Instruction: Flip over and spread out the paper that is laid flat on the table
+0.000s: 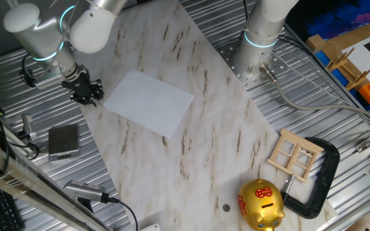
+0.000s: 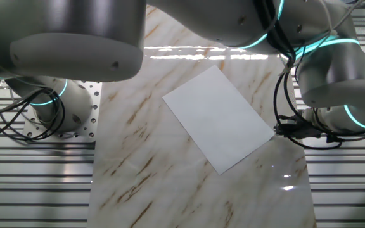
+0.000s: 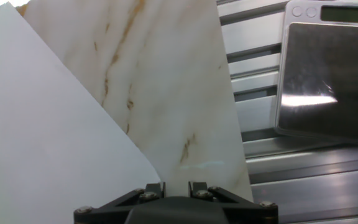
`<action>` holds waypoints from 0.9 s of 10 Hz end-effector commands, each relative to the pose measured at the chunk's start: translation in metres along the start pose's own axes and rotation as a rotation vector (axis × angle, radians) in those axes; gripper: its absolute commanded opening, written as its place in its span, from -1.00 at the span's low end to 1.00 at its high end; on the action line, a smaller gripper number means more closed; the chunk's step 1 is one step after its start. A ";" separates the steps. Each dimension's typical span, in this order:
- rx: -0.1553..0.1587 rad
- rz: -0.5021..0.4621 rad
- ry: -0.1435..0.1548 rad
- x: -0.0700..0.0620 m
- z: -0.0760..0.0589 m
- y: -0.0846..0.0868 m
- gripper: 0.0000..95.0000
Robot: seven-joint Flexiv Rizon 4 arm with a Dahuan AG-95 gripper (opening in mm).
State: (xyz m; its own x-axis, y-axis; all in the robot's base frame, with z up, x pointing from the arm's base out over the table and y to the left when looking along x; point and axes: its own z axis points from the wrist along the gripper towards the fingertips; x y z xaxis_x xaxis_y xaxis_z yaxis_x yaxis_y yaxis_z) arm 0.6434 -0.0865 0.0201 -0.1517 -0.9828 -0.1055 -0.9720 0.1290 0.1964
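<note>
My gripper grabs the paper [image 1: 148, 102] by its corner [image 1: 105, 104] next, to flip it over and spread the sheet out.
The paper [image 1: 149, 101] [image 2: 217, 117] is a plain white sheet lying flat on the marble-patterned table [image 1: 223, 141] [image 2: 138, 171], turned at an angle. My gripper [image 1: 88, 95] [image 2: 282, 130] hangs low at the table's edge, just off one corner of the sheet. In the hand view the paper [image 3: 48, 137] fills the left, and its near edge runs down to the left finger. The gripper [image 3: 176, 186] is open by a narrow gap, with bare table [image 3: 166, 81] showing between the fingers. Nothing is held.
A small grey scale [image 1: 63, 141] [image 3: 328, 74] lies on the ribbed metal beside the gripper. At the table's far end are a gold piggy bank [image 1: 260, 204], a wooden frame [image 1: 294, 156] and a black clamp [image 1: 323, 183]. The arm's base [image 1: 255, 51] [image 2: 62, 107] stands at the table's side.
</note>
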 end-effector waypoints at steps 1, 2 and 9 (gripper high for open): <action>0.001 0.015 -0.008 -0.001 0.007 0.009 -0.60; 0.001 0.016 -0.008 -0.001 0.009 0.011 -0.60; 0.008 0.021 -0.007 0.000 0.013 0.019 -1.00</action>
State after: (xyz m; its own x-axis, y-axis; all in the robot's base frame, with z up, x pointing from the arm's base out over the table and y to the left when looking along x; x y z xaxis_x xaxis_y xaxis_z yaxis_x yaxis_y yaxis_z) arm 0.6211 -0.0827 0.0100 -0.1751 -0.9787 -0.1074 -0.9696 0.1525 0.1915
